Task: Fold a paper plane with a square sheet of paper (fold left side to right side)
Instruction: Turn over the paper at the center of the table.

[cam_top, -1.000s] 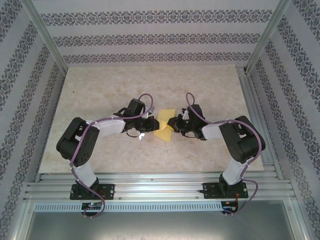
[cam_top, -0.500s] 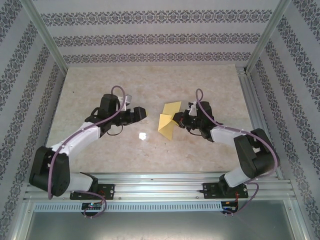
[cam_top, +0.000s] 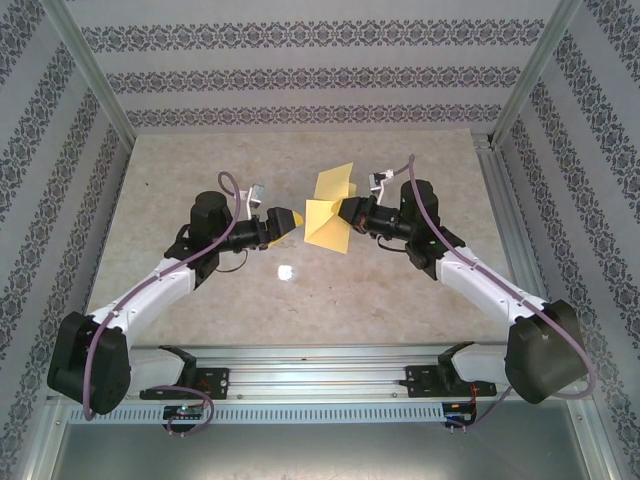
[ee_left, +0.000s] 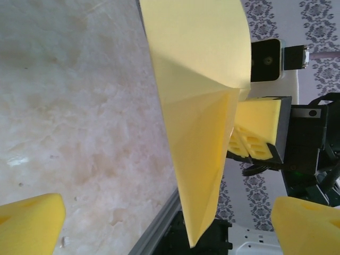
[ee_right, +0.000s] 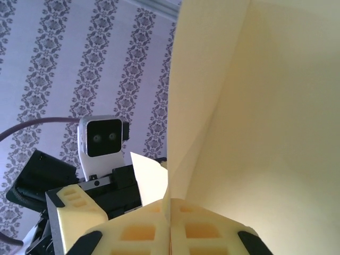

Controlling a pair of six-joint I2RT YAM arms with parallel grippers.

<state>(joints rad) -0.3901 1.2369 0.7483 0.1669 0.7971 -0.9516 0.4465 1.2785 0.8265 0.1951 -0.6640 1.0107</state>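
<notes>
I need to grab the paper's pointed end (cam_top: 310, 234) (ee_left: 196, 224) with my left gripper next, opposite where my right gripper holds it, so that my left gripper can take over.
The mustard-yellow paper is folded and creased into a pointed dart, the paper plane (cam_top: 326, 218), not a flat square. It hangs clear of the table near the middle, one flap sticking up toward the back. My right gripper (cam_top: 350, 213) is shut on its right edge; in the right wrist view the pads (ee_right: 138, 234) press together on the paper (ee_right: 255, 106). My left gripper (cam_top: 288, 222) is open just left of the plane. In the left wrist view its pads (ee_left: 29, 220) stand far apart, with the plane's pointed end (ee_left: 202, 159) between them, touching neither.
The marble table (cam_top: 200, 170) lies under both outstretched arms, with a small white glare spot (cam_top: 286, 271) below the left gripper. An aluminium rail (cam_top: 497, 190) runs along the table's right side. Patterned walls close in the back and sides.
Both arms have stretched out toward the back. The right gripper has lifted the folded paper off the table. The left gripper let go of the paper and rose, ending just left of it.
</notes>
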